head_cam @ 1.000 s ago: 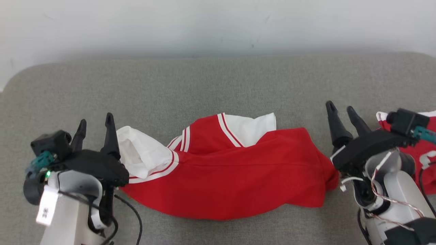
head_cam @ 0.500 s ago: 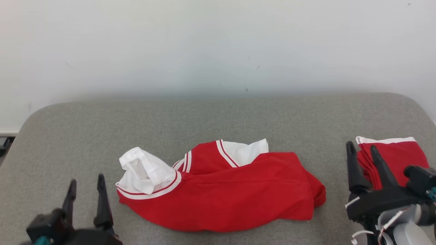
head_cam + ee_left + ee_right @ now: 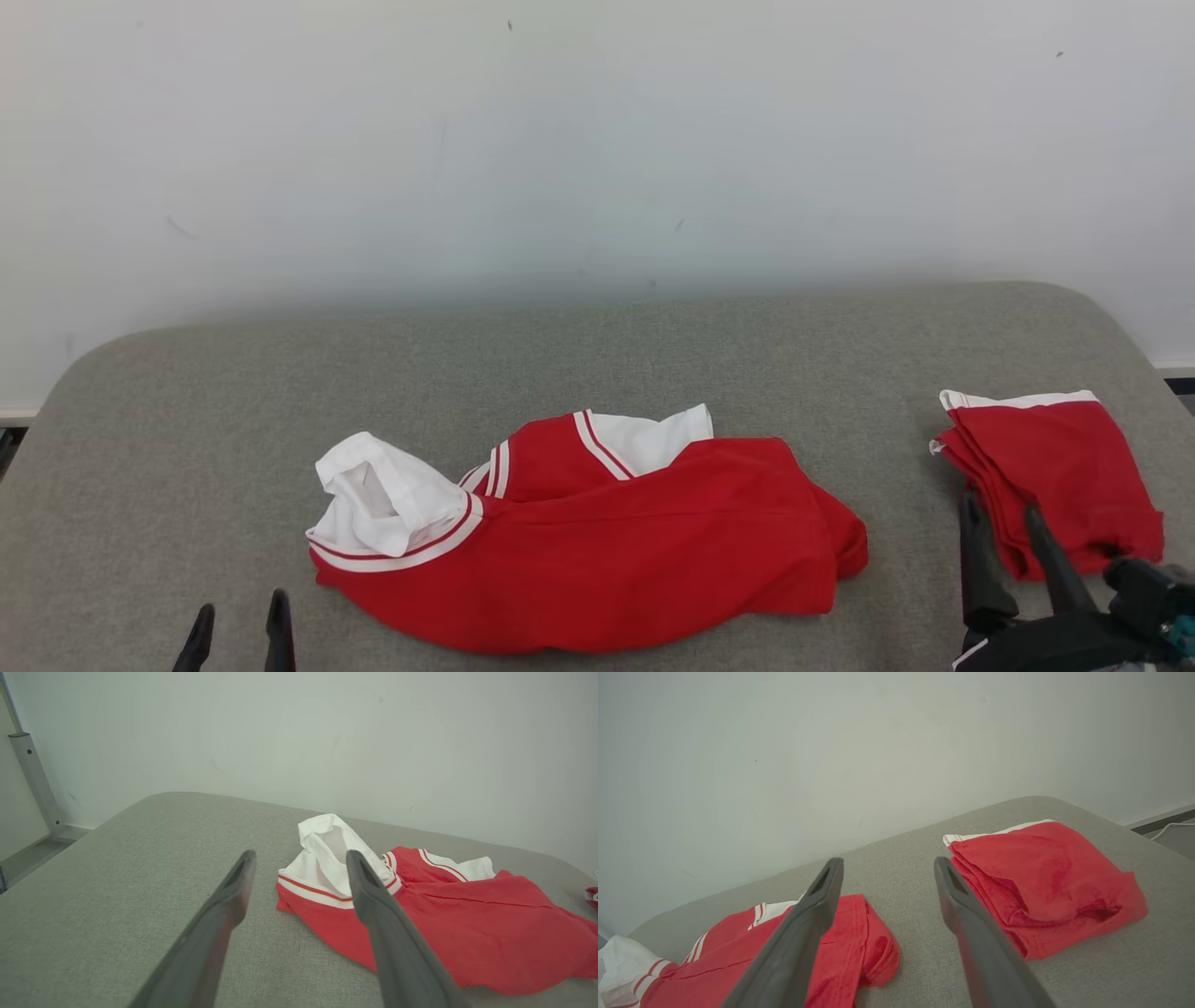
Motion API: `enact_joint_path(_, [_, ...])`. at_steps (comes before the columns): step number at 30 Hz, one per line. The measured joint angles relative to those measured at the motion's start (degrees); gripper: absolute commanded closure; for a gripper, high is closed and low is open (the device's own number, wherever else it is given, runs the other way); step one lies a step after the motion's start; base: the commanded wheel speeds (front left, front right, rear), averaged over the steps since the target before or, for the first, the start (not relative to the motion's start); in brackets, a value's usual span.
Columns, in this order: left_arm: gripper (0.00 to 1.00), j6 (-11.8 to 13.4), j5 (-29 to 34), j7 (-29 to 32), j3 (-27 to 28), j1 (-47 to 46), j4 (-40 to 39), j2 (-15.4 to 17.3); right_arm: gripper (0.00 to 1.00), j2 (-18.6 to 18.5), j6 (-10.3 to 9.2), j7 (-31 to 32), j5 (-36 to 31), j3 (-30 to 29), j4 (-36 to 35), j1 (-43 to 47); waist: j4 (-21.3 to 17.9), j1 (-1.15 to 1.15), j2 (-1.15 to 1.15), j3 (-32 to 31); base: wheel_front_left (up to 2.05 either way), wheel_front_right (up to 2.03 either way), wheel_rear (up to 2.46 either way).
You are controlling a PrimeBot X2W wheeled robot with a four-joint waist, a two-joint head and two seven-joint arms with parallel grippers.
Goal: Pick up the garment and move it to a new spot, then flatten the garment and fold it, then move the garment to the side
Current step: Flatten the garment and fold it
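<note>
The garment's red body (image 3: 627, 560) is bunched up and still needs to be spread flat. My left gripper should grab the garment by its crumpled white sleeve (image 3: 386, 498) next.
The garment (image 3: 607, 560), red with white sleeves and striped trim, lies crumpled on the grey padded table (image 3: 597, 364), in the middle near the front. My left gripper (image 3: 240, 618) stands open at the bottom left, short of the white sleeve (image 3: 378, 495), touching nothing. The left wrist view has the left gripper (image 3: 299, 858) open, with the garment (image 3: 467, 924) lying beyond its fingers. My right gripper (image 3: 1001, 509) is open at the lower right, between the garment and a folded red piece. In the right wrist view the right gripper (image 3: 887, 863) holds nothing and the garment (image 3: 840, 952) lies at lower left.
A second red garment (image 3: 1055, 476), folded with a white edge, lies at the table's right end, also seen as the folded garment (image 3: 1045, 877) right of my fingers. A white wall (image 3: 597, 140) backs the table. A metal frame (image 3: 32, 779) stands off the left end.
The head camera has risen, so more wall shows. Both grippers have drawn back from the garment's ends toward the front edge, still open. The garment lies as before.
</note>
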Motion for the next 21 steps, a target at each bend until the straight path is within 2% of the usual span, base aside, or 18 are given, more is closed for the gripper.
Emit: enact_joint_path(21, [0.0,0.38,-0.18,1.82,-0.71,1.29,-0.94,-0.23,0.0,0.58,0.09,0.03,0.01,1.22,-0.73,0.9,-0.11,0.01,0.0,1.59,0.0,0.0,0.0])
